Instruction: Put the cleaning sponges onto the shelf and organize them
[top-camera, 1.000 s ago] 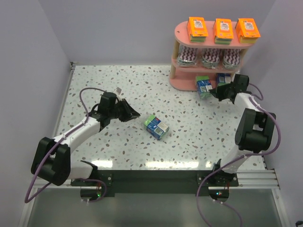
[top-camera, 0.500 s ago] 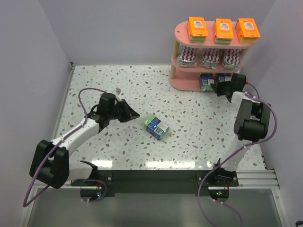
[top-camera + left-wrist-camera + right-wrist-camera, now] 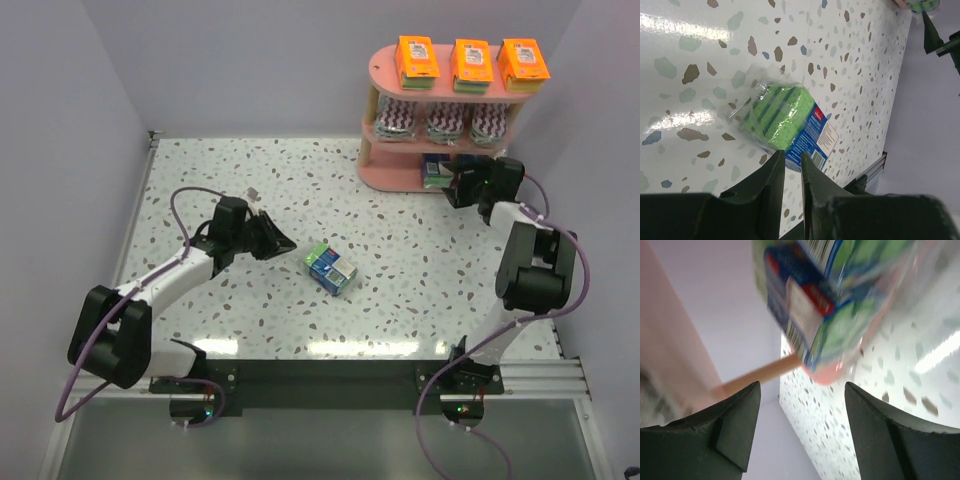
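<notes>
The shelf's bottom board (image 3: 394,176) has a free spot. To fill it, my right gripper should next grab the loose blue-green pack by its blue labeled end (image 3: 340,277).
The pink shelf (image 3: 395,180) stands at the back right with three orange sponge packs (image 3: 471,62) on top and three zigzag packs (image 3: 445,122) on the middle tier. A blue-green pack (image 3: 435,172) sits on the bottom board. My right gripper (image 3: 453,188) is just beside it, open. In the right wrist view that pack (image 3: 830,295) lies blurred ahead of the wide jaws (image 3: 802,385), free of them. Another blue-green pack (image 3: 332,267) lies mid-table. My left gripper (image 3: 281,240) points at it from the left, jaws slightly open and empty (image 3: 792,159), short of the pack (image 3: 785,122).
A wooden shelf post (image 3: 760,372) and the pink board edge (image 3: 837,374) are close in front of my right fingers. The purple back and side walls enclose the speckled table (image 3: 250,190). A black rail (image 3: 330,375) runs along the near edge.
My right gripper carried the blue-green pack onto the shelf's bottom tier and has opened, letting it go. The left gripper has crept slightly toward the mid-table pack.
</notes>
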Motion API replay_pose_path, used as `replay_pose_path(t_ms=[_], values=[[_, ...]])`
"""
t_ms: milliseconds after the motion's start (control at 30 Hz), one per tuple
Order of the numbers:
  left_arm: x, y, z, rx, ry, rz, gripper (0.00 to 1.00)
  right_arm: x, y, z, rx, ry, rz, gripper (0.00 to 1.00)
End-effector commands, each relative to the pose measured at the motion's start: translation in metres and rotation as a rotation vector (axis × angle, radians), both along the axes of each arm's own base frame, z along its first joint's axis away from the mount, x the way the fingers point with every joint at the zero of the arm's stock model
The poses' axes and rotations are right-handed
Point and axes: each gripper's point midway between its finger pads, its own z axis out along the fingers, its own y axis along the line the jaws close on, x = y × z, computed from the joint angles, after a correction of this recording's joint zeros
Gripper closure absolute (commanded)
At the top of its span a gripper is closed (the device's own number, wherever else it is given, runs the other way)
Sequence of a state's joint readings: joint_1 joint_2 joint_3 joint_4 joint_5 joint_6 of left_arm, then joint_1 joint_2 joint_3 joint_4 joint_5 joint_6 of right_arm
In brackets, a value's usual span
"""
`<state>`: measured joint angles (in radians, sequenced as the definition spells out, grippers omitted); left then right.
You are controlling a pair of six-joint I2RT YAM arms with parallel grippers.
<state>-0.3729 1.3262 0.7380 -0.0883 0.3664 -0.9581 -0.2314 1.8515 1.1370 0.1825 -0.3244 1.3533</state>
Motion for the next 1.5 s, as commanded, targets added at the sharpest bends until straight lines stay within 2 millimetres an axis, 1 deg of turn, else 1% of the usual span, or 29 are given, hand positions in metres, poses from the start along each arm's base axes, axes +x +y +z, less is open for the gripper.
replay_pose_path(t_ms=[0, 67, 100, 167, 200, 233, 267, 333, 367, 400, 433, 467, 500, 533, 667, 733, 867, 900, 933, 1000, 1033, 1133, 1200, 1233, 1267, 1300, 1367, 1433, 1467], values=[[0.012, 0.0, -0.002, -0.002, -0.032, 0.004, 0.75, -0.034, 0.018, 0.059, -0.048, -0.101, 0.109, 0.28], [0.014, -0.002, -0.004, -0.004, -0.031, 0.001, 0.76, -0.06, 0.029, 0.057, -0.07, -0.074, 0.17, 0.26], [0.013, -0.002, -0.009, -0.001, -0.016, -0.002, 0.76, -0.079, 0.035, 0.055, -0.073, -0.052, 0.19, 0.26], [0.019, -0.007, -0.005, -0.02, -0.044, -0.011, 0.76, -0.105, 0.046, 0.046, -0.117, -0.004, 0.277, 0.24], [0.022, -0.008, -0.007, -0.019, -0.041, -0.015, 0.76, -0.128, 0.058, 0.039, -0.102, 0.047, 0.335, 0.24], [0.024, -0.009, -0.007, -0.019, -0.05, -0.021, 0.77, -0.141, 0.065, 0.033, -0.15, 0.057, 0.404, 0.24], [0.028, -0.01, -0.008, -0.012, -0.049, -0.023, 0.77, -0.162, 0.073, 0.021, -0.139, 0.13, 0.454, 0.24], [0.032, -0.008, -0.012, 0.012, -0.056, -0.03, 0.79, -0.191, 0.087, 0.015, -0.181, 0.151, 0.562, 0.24], [0.036, -0.009, -0.014, 0.023, -0.055, -0.032, 0.8, -0.204, 0.1, 0.012, -0.186, 0.162, 0.618, 0.24], [0.039, -0.006, -0.017, 0.038, -0.059, -0.032, 0.84, -0.224, 0.11, 0.008, -0.183, 0.192, 0.659, 0.24], [0.042, -0.003, -0.019, 0.048, -0.064, -0.025, 0.86, -0.235, 0.118, 0.008, -0.196, 0.194, 0.693, 0.23], [0.046, -0.002, -0.02, 0.055, -0.067, -0.023, 0.88, -0.248, 0.136, 0.007, -0.201, 0.196, 0.753, 0.23], [0.05, -0.001, -0.02, 0.061, -0.084, -0.026, 0.9, -0.262, 0.146, 0.0, -0.192, 0.215, 0.784, 0.24], [0.054, 0.0, -0.02, 0.066, -0.098, -0.023, 0.95, -0.273, 0.162, 0.005, -0.202, 0.199, 0.815, 0.23], [0.069, -0.007, -0.021, 0.066, -0.133, -0.052, 1.0, -0.3, 0.185, -0.008, -0.189, 0.219, 0.834, 0.23], [0.072, -0.011, -0.023, 0.053, -0.14, -0.073, 1.0, -0.308, 0.196, -0.015, -0.175, 0.227, 0.849, 0.23], [0.071, -0.017, -0.037, 0.041, -0.112, -0.107, 1.0, -0.304, 0.211, -0.017, -0.196, 0.222, 0.855, 0.23], [0.07, -0.018, -0.037, 0.038, -0.113, -0.111, 1.0, -0.296, 0.215, -0.016, -0.205, 0.212, 0.85, 0.23], [0.068, -0.02, -0.038, 0.033, -0.112, -0.122, 1.0, -0.296, 0.222, -0.016, -0.204, 0.211, 0.858, 0.23], [0.061, -0.02, -0.044, 0.03, -0.096, -0.127, 1.0, -0.284, 0.232, -0.016, -0.217, 0.198, 0.855, 0.23], [0.056, -0.024, -0.045, 0.025, -0.094, -0.139, 1.0, -0.285, 0.24, -0.015, -0.213, 0.198, 0.87, 0.23], [0.04, -0.033, -0.05, 0.012, -0.083, -0.159, 1.0, -0.277, 0.26, -0.027, -0.226, 0.219, 0.886, 0.23], [0.028, -0.043, -0.054, -0.007, -0.073, -0.179, 1.0, -0.267, 0.271, -0.024, -0.235, 0.183, 0.879, 0.23], [0.023, -0.045, -0.058, -0.011, -0.061, -0.188, 1.0, -0.262, 0.273, -0.029, -0.247, 0.194, 0.855, 0.23], [0.02, -0.049, -0.058, -0.017, -0.062, -0.199, 1.0, -0.253, 0.277, -0.025, -0.241, 0.165, 0.84, 0.23], [0.016, -0.054, -0.059, -0.023, -0.052, -0.208, 1.0, -0.249, 0.28, -0.027, -0.236, 0.171, 0.833, 0.24], [0.005, -0.062, -0.063, -0.027, -0.04, -0.235, 1.0, -0.244, 0.287, -0.044, -0.229, 0.221, 0.843, 0.25], [-0.001, -0.065, -0.064, -0.039, -0.033, -0.245, 1.0, -0.24, 0.294, -0.049, -0.237, 0.239, 0.855, 0.3], [-0.002, -0.066, -0.064, -0.045, -0.032, -0.248, 1.0, -0.238, 0.294, -0.06, -0.245, 0.265, 0.852, 0.38]])
